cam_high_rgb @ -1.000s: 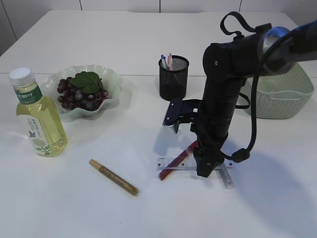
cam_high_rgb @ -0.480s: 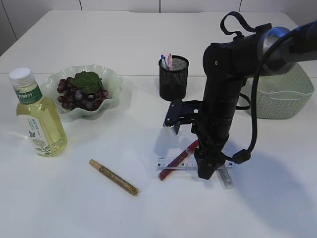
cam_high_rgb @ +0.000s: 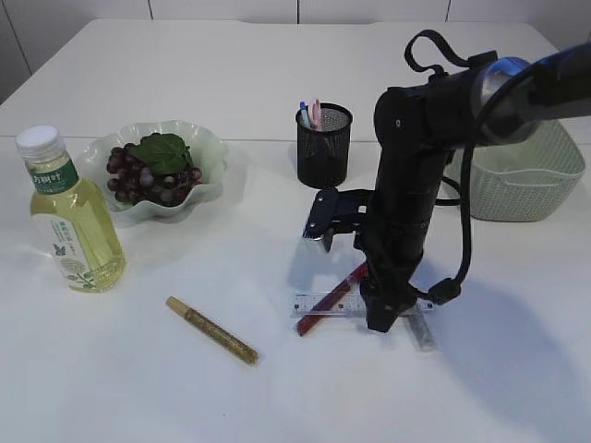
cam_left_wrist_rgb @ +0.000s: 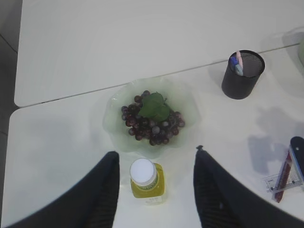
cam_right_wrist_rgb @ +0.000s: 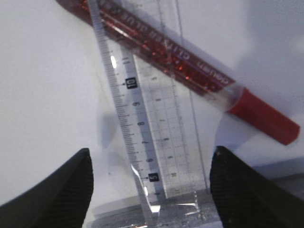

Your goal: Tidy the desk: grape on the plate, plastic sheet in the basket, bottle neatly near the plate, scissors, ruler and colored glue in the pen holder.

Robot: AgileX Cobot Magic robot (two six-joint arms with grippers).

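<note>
The right gripper grabs the clear ruler by its bare part (cam_right_wrist_rgb: 158,151) between the red and silver glue pens next, to put the ruler in the pen holder.
My right gripper (cam_high_rgb: 379,319) (cam_right_wrist_rgb: 152,152) stands open, pointing down just above the clear ruler (cam_high_rgb: 325,304) (cam_right_wrist_rgb: 159,137), a finger on each side. A red glitter glue pen (cam_high_rgb: 334,295) (cam_right_wrist_rgb: 190,83) lies across the ruler, and a silver glue pen (cam_high_rgb: 422,330) lies under its near end. A gold glue pen (cam_high_rgb: 213,330) lies alone at front left. The grapes (cam_high_rgb: 150,173) (cam_left_wrist_rgb: 152,118) sit on the green plate (cam_high_rgb: 214,148). My left gripper (cam_left_wrist_rgb: 156,153) hangs open high above the yellow bottle (cam_high_rgb: 73,226) (cam_left_wrist_rgb: 146,178). Scissors and plastic sheet are out of view.
The black mesh pen holder (cam_high_rgb: 324,146) (cam_left_wrist_rgb: 243,75) stands behind the right arm with blue and pink tips sticking out. A pale green basket (cam_high_rgb: 523,185) stands at the far right. A black clamp part of the arm (cam_high_rgb: 328,214) juts left.
The right arm has lowered slightly above the ruler. The objects on the table have not moved.
</note>
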